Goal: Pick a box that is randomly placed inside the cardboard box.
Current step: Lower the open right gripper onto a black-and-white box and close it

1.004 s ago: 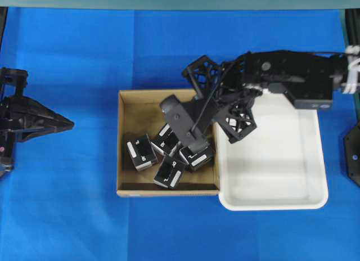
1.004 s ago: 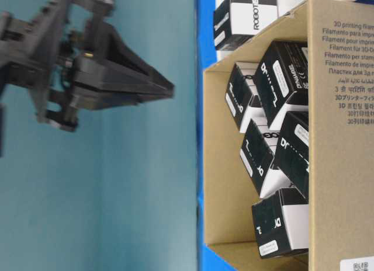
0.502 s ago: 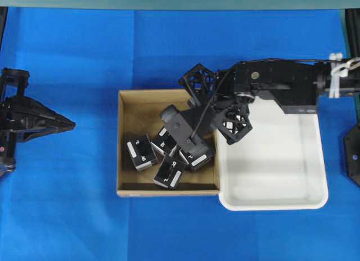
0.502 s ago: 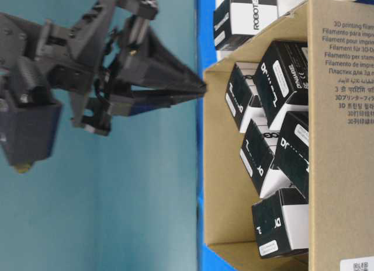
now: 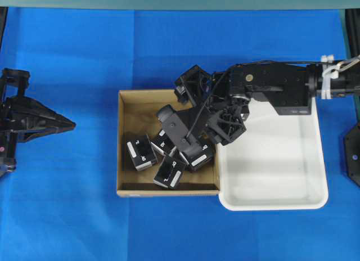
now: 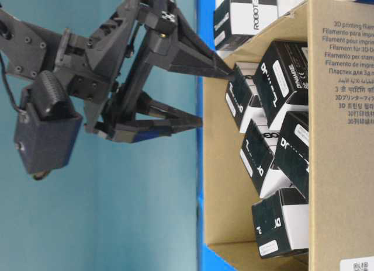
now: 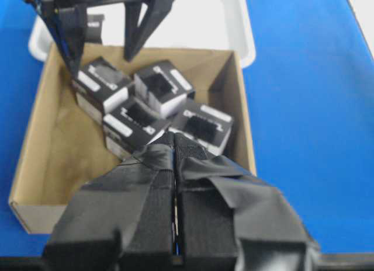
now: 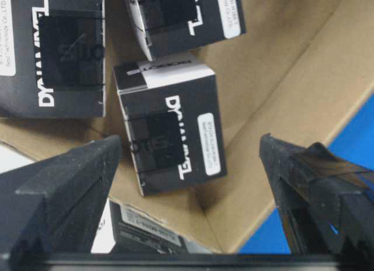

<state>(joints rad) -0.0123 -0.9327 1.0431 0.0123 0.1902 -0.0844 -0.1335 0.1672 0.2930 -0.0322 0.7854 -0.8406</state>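
Note:
I would miss the black box [image 8: 172,131] if I closed my right gripper now, because my fingers stop above it in the right wrist view. I need to lower the gripper first, then close it.
Several small black boxes with white labels lie jumbled in the brown cardboard box [image 5: 138,113], among them one near the left wall [image 5: 140,152]. My right gripper [image 5: 209,103] hangs over the cardboard box's far right corner, open wide and holding nothing. In the right wrist view a black box [image 8: 169,131] lies below and between the spread fingers [image 8: 70,189], apart from both. The table-level view shows the open right gripper [image 6: 215,94] at the rim of the cardboard box [image 6: 345,166]. My left gripper [image 5: 67,125] hangs shut and empty above the cloth, left of the cardboard box.
A white plastic tray [image 5: 281,160] stands against the cardboard box's right wall. Another black box [image 8: 146,242] lies in the tray just outside that wall. A blue cloth [image 5: 67,58] covers the table. The left wrist view shows the shut left gripper [image 7: 173,143] facing the cardboard box [image 7: 58,148].
My right gripper has gone from shut to wide open and has moved left and down towards the cardboard box. The left arm and the black boxes have stayed put.

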